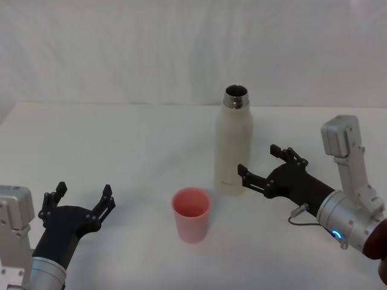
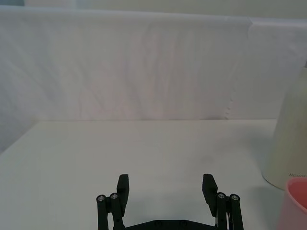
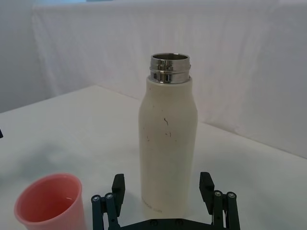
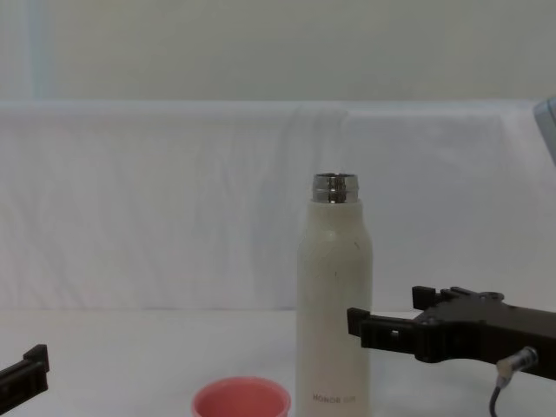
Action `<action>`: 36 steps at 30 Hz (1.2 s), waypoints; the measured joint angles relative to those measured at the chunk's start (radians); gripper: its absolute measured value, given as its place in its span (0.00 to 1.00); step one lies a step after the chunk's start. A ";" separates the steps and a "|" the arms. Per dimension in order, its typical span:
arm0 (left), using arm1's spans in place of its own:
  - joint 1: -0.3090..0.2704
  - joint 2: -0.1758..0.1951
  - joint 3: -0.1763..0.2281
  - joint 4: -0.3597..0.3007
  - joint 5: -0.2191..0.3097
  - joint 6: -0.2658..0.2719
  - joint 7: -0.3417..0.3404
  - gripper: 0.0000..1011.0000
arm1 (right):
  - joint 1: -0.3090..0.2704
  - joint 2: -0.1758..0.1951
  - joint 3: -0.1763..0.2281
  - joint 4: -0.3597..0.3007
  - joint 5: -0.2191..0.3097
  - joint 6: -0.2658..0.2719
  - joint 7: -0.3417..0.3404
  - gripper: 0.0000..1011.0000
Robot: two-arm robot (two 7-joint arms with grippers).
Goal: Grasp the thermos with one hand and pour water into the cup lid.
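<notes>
The thermos will be reached and grabbed by my right gripper at its cream-white body [image 4: 334, 295], which leaves its steel neck [image 4: 335, 188] free to pour into the pink cup lid.
The cream-white thermos [image 1: 234, 142] stands upright and uncapped at mid-table, its steel neck showing. The pink cup stands upright in front of it and slightly left, apart from it. My right gripper [image 1: 259, 159] is open, low at the thermos's right side; its near fingertip overlaps the lower body, the far one is still right of it. In the right wrist view the thermos [image 3: 168, 143] rises just ahead, between the open fingers [image 3: 119, 184], with the cup beside it. The left gripper [image 1: 84, 190] rests open at the near left.
The white table [image 1: 121, 145] has open room to the left and behind the thermos. A white cloth backdrop [image 1: 181, 48] rises at the far edge. In the chest view the right gripper [image 4: 388, 311] hovers beside the thermos [image 4: 334, 287].
</notes>
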 joint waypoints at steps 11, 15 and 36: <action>0.000 0.000 0.000 0.000 0.000 0.000 0.000 0.99 | 0.041 -0.015 -0.016 0.057 0.012 -0.016 0.010 0.99; 0.000 0.000 0.000 0.000 0.000 0.000 0.000 0.99 | 0.055 -0.020 -0.020 0.073 0.016 -0.022 0.012 0.99; 0.000 0.000 0.000 0.000 0.000 0.000 0.000 0.99 | 0.121 -0.038 -0.049 0.143 0.021 -0.033 0.021 0.99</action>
